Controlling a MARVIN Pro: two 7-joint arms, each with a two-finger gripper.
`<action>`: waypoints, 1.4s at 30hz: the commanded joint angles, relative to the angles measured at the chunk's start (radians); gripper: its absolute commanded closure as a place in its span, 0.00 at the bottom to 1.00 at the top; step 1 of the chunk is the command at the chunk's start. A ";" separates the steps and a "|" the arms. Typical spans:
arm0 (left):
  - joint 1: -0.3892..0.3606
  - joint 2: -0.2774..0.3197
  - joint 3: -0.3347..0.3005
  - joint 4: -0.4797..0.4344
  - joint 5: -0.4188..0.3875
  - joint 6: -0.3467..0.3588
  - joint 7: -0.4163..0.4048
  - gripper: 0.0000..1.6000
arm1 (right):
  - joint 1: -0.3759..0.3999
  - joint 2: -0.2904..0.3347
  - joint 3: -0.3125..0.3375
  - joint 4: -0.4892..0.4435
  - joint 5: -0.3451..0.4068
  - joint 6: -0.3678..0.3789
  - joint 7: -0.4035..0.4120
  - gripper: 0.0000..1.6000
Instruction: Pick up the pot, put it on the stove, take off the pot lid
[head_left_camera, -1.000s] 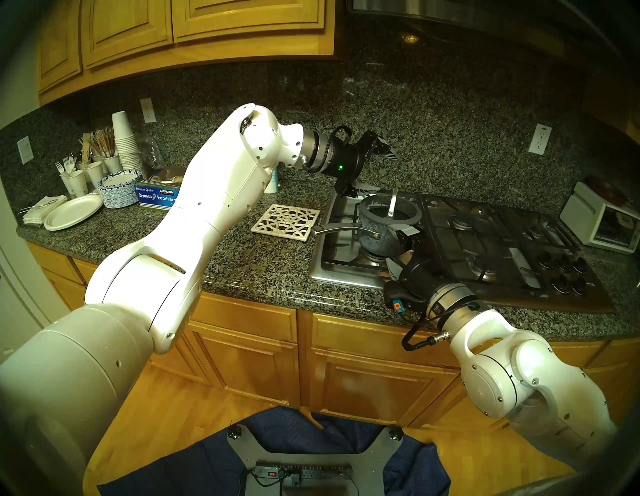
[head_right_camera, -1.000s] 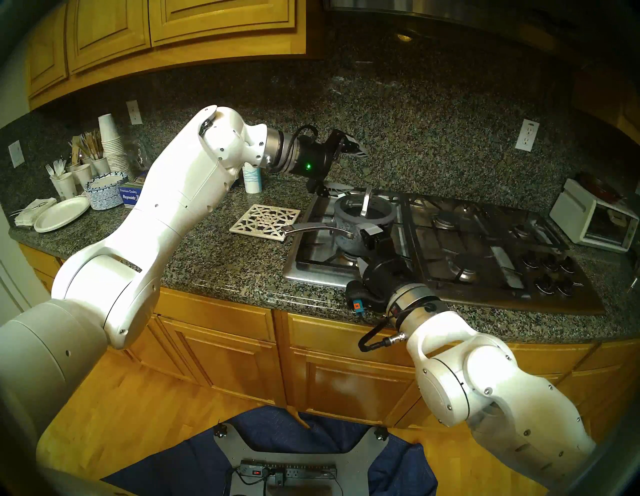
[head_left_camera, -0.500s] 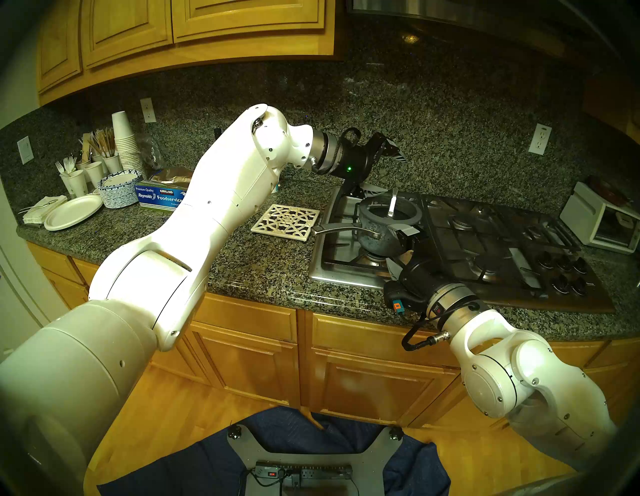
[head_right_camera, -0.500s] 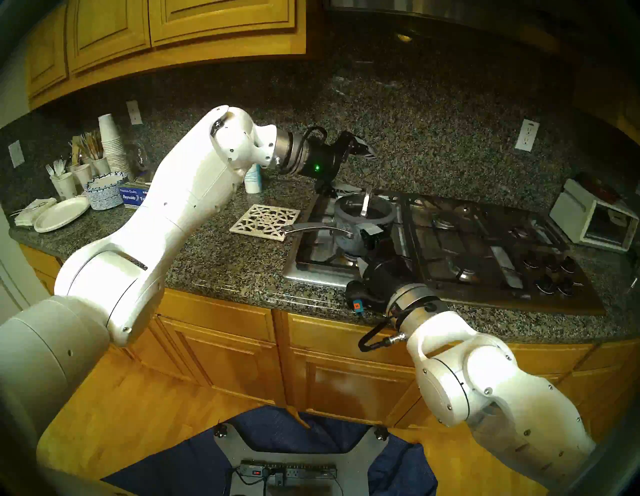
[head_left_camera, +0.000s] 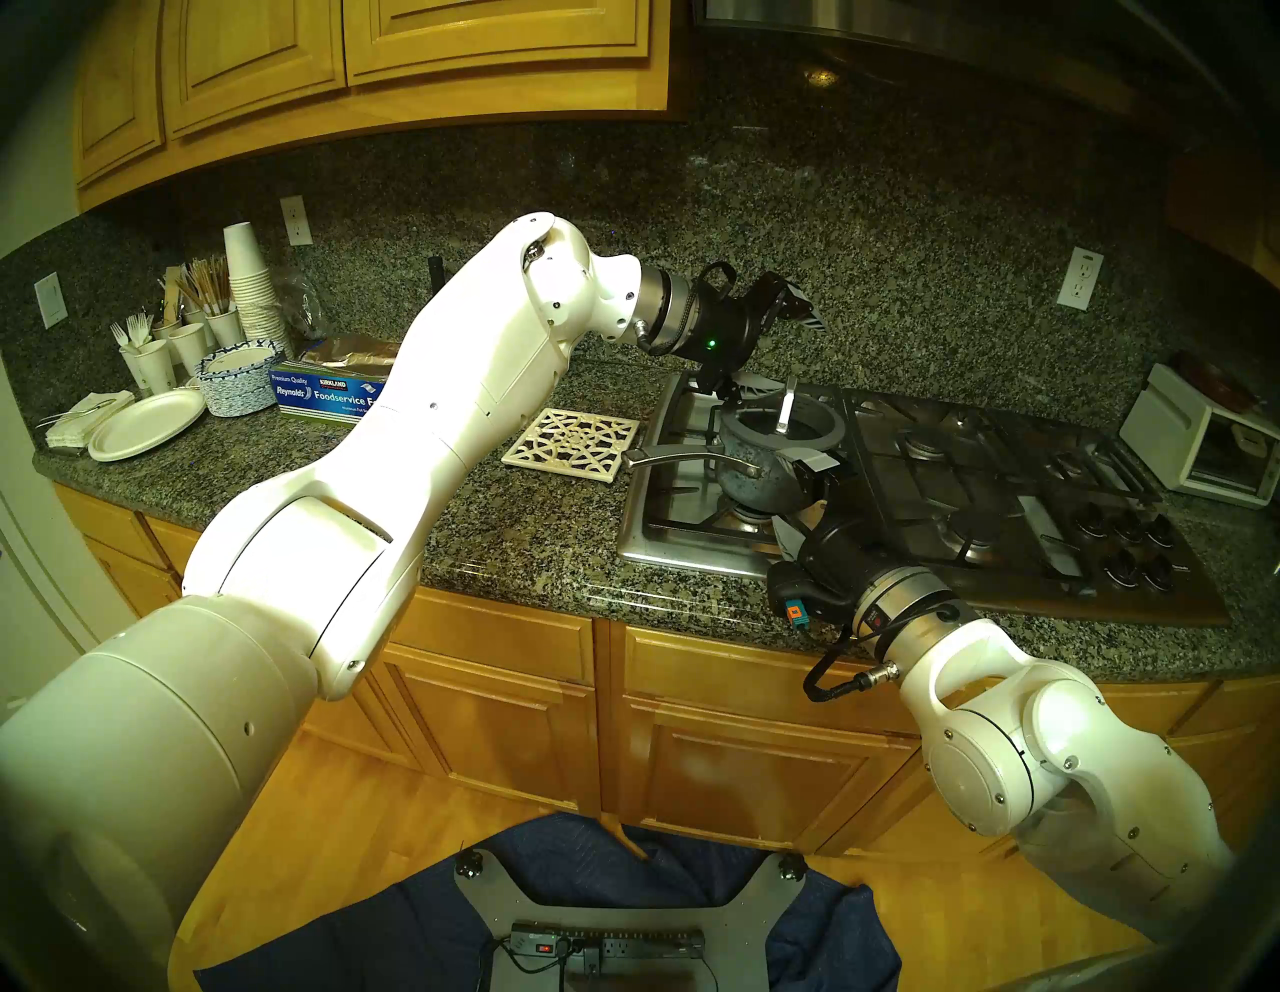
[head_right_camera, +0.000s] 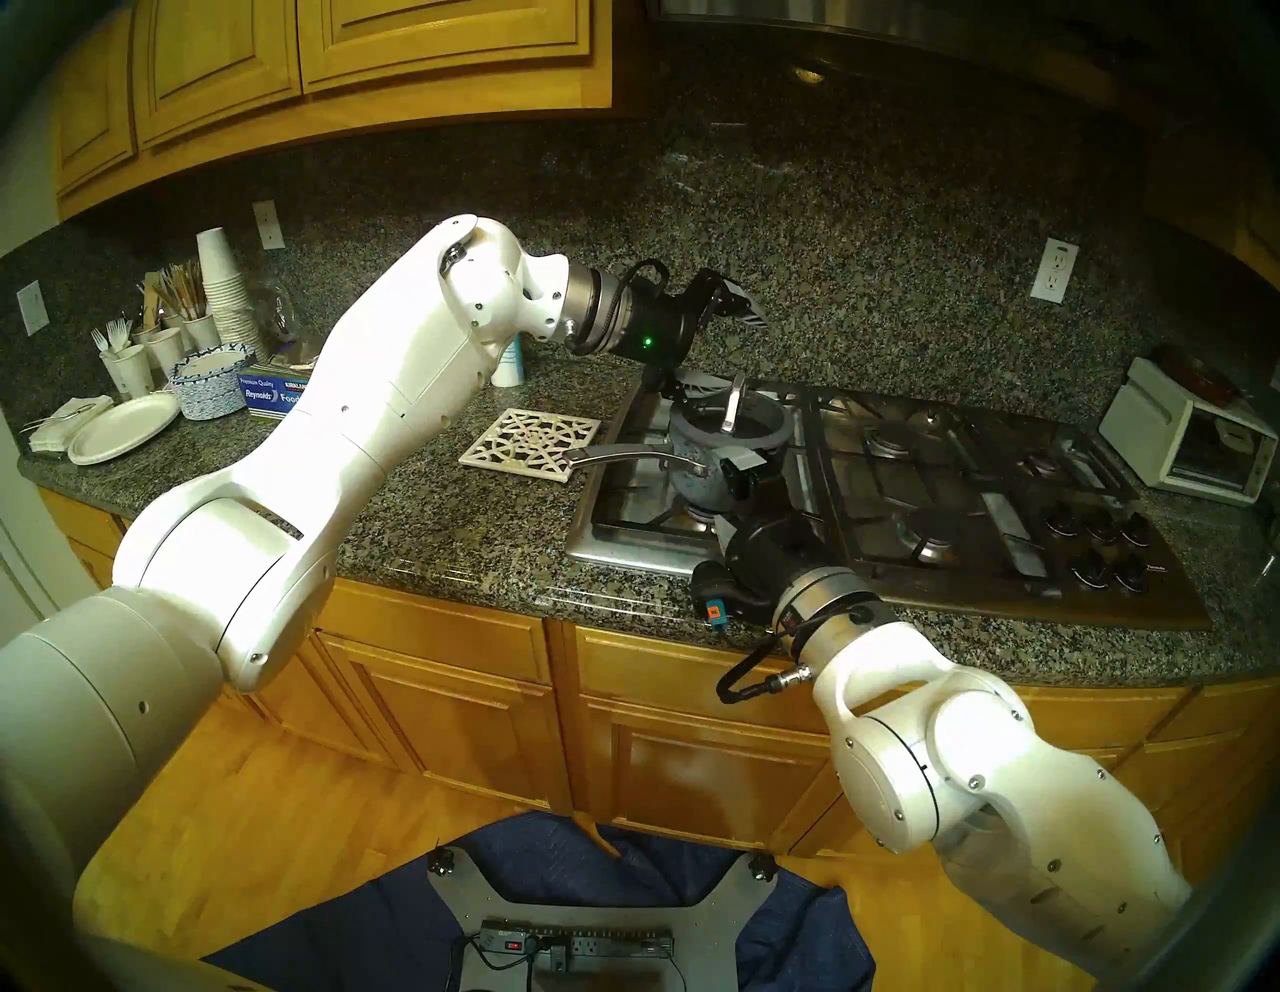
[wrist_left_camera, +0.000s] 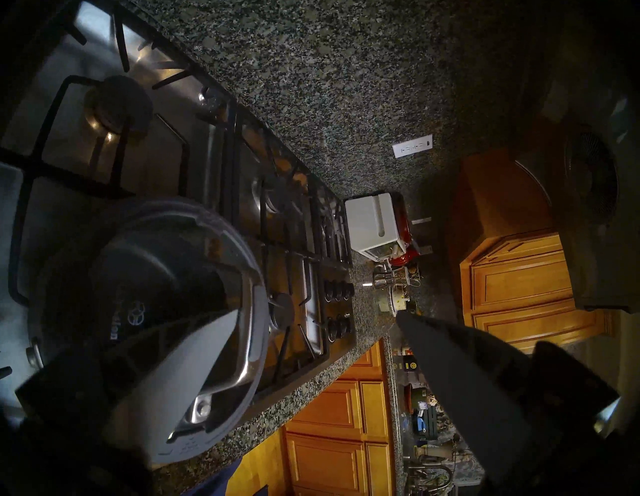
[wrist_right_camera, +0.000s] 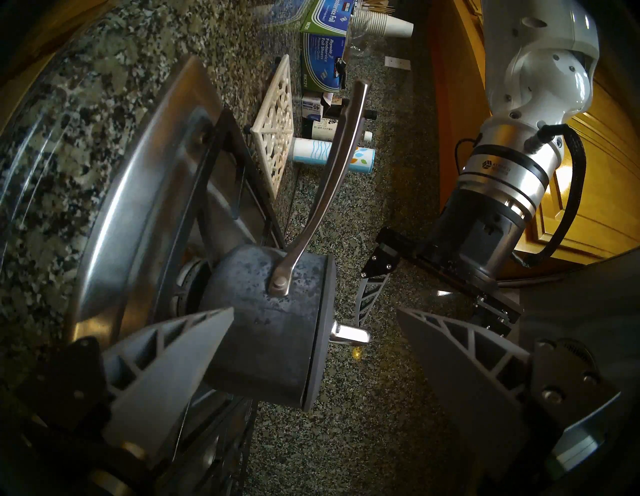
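Observation:
My left gripper takes hold of the pot lid by its upright loop handle (head_left_camera: 787, 409) (wrist_left_camera: 249, 330) next, since the rest lies flat and wide across the pot.
The dark blue-grey speckled pot (head_left_camera: 751, 478) (head_right_camera: 696, 478) (wrist_right_camera: 270, 329) stands on the front left burner of the steel stove (head_left_camera: 692, 533) (wrist_left_camera: 214, 145). Its long silver handle points left. The pot lid (head_left_camera: 821, 433) (head_right_camera: 770, 433) (wrist_left_camera: 156, 270) sits on the pot, its loop handle upright. My left gripper (head_left_camera: 781, 352) (head_right_camera: 725, 350) (wrist_left_camera: 318, 311) hangs open above the pot's back left rim, one finger over the lid. My right gripper (head_left_camera: 796, 500) (head_right_camera: 734, 496) (wrist_right_camera: 316, 310) stands open at the pot's front right side. I cannot tell whether a finger touches the pot.
A white lattice trivet (head_left_camera: 571, 443) lies on the granite counter just left of the stove, under the pot handle's tip. A white toaster oven (head_left_camera: 1205, 443) stands far right. Black knobs (head_left_camera: 1129, 547) sit at the stove's front right. A foil box (head_left_camera: 325, 395), plates and cups crowd the far left.
My left arm has swung right and a little down, bringing its open gripper closer over the pot lid. The right arm and the pot have not moved.

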 joint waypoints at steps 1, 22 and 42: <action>-0.056 -0.015 0.005 -0.009 -0.001 -0.002 -0.048 0.00 | 0.014 0.000 0.017 -0.027 -0.005 -0.001 -0.019 0.00; -0.068 -0.036 0.045 0.029 0.030 -0.002 -0.121 0.00 | 0.013 0.000 0.017 -0.027 -0.005 -0.001 -0.019 0.00; -0.077 -0.033 0.078 0.054 0.039 -0.002 -0.173 0.68 | 0.014 0.000 0.017 -0.027 -0.005 -0.001 -0.019 0.00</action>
